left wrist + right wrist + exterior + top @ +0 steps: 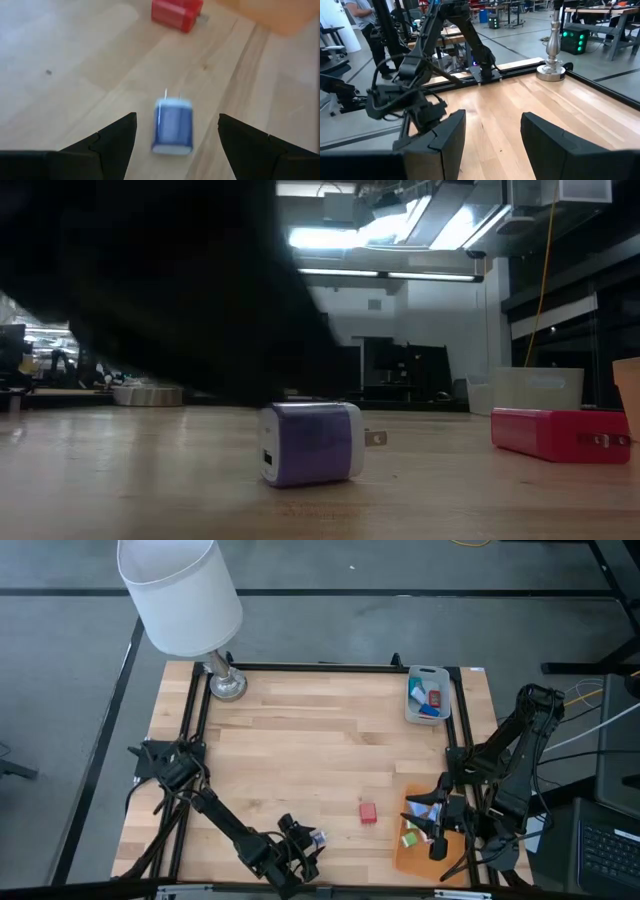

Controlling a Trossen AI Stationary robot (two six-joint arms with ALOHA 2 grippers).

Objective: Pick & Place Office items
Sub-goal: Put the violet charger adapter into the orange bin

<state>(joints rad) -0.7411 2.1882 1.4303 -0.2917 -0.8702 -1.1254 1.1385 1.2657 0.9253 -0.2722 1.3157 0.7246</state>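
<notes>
The gripper's fingers hover above the purple-blue plug block (pixel 318 838) (pixel 172 125), wood showing on both sides of it, so closing now would miss the plug block: my left gripper should lower first, then close on it.
A purple-blue plug block (pixel 172 125) lies flat on the wood near the table's near edge (pixel 318 838), prongs toward the red block; the low view shows it too (pixel 310 442). My left gripper (pixel 175 150) is open, low over the table, with a finger on either side of the block and apart from it (pixel 303 843). The red block (pixel 368 812) lies farther right. My right gripper (pixel 492 140) is open and holds nothing, hovering over the orange bin (pixel 450 862), where a green piece (pixel 409 839) and others lie.
A grey tray (pixel 428 715) at the far right holds blue and red pieces. A lamp with a white shade (pixel 180 590) stands on a metal base (pixel 227 685) at the far left corner. Bare wood (pixel 300 750) fills the middle of the table.
</notes>
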